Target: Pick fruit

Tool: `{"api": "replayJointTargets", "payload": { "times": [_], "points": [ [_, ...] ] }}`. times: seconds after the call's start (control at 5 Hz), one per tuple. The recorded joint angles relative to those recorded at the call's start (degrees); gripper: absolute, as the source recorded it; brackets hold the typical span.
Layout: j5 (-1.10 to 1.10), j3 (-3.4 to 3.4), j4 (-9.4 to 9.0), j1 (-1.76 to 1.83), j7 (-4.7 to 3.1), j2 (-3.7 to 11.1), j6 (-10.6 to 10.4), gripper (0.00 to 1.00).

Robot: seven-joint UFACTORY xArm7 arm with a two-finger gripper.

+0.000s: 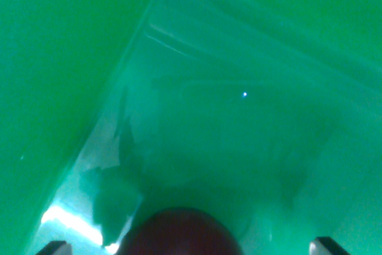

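Observation:
My gripper should next take hold of the dark red fruit around its rounded body [179, 236]. Then the fruit can be picked from the green tray [239, 123].
A dark red round fruit [179, 234] fills the bottom middle of the wrist view, cut off by the lower edge. My gripper [190, 248] is open. Only its two dark fingertips [55, 247] show, in the bottom corners, wide apart, with a gap between each and the fruit. The fruit lies over the floor of a green plastic tray [239, 123]. It rests on that floor.
The tray's solid green walls run diagonally from the upper middle down to the wrist view's left [119, 88] and across the upper right. The tray's green floor lies all around the fruit. Bright glare [65, 219] marks the tray's lower left.

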Motion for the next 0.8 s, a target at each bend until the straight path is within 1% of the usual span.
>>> {"api": "replayJointTargets", "payload": {
  "times": [0.2, 0.8],
  "points": [
    [-0.19, 0.08, -1.23, 0.26, -0.20, 0.49, -1.56, 1.00],
    [-0.19, 0.08, -1.23, 0.26, -0.20, 0.49, -1.56, 1.00]
  ]
}}
